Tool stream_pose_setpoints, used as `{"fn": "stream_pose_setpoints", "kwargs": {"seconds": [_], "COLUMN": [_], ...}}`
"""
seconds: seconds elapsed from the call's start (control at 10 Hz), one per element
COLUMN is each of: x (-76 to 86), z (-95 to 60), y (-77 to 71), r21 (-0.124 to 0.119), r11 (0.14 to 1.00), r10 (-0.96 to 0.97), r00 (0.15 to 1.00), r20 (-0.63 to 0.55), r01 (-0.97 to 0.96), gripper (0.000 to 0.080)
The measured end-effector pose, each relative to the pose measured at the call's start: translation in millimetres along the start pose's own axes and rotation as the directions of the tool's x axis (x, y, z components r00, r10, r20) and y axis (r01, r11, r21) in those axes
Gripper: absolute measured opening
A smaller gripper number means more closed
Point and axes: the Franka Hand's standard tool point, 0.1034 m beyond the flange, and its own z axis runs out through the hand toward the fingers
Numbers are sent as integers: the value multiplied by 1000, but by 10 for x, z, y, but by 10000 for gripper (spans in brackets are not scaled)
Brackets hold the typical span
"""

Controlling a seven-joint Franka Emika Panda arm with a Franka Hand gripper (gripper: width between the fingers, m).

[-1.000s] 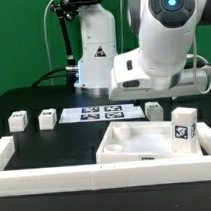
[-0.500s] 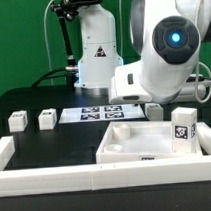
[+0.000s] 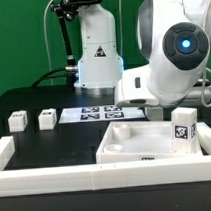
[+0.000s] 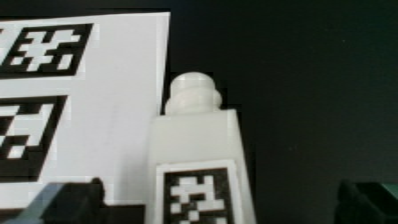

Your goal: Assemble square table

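Observation:
The white leg's rounded peg needs to stay free to go into the square tabletop. My gripper will grab the leg by its tagged end (image 4: 199, 203) next.
My gripper (image 4: 217, 205) is open, its two dark fingertips (image 4: 63, 203) standing either side of a white leg (image 4: 192, 140) without touching it. This leg lies on the black table beside the marker board (image 4: 107, 110), with a rounded peg at one end and a square tag near the jaws. In the exterior view the arm (image 3: 176, 65) hides the gripper and part of this leg. The square tabletop (image 3: 131, 144) lies rim up at the front right. A leg (image 3: 184, 126) stands upright at its right corner. Two more legs (image 3: 16, 121) (image 3: 46, 119) sit at the left.
The marker board (image 3: 94, 115) lies mid-table behind the tabletop. A long white rail (image 3: 57, 177) runs along the front edge and turns up the left side. A white robot base (image 3: 96, 54) with cables stands at the back.
The arm's wrist has swung toward the exterior view's right and now partly covers the leg by the marker board that showed before. The jaws stayed open. No part has moved.

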Motion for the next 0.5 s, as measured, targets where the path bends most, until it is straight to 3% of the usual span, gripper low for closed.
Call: {"fn": "stream_pose_setpoints", "kwargs": {"seconds": [0.5], "x": [87], "z": [20], "y": [8], "r21": [1], "r11": [1000], "r10": [9], "r00": [999], "r20": [-45], "r01": [-9], "gripper": [649]}}
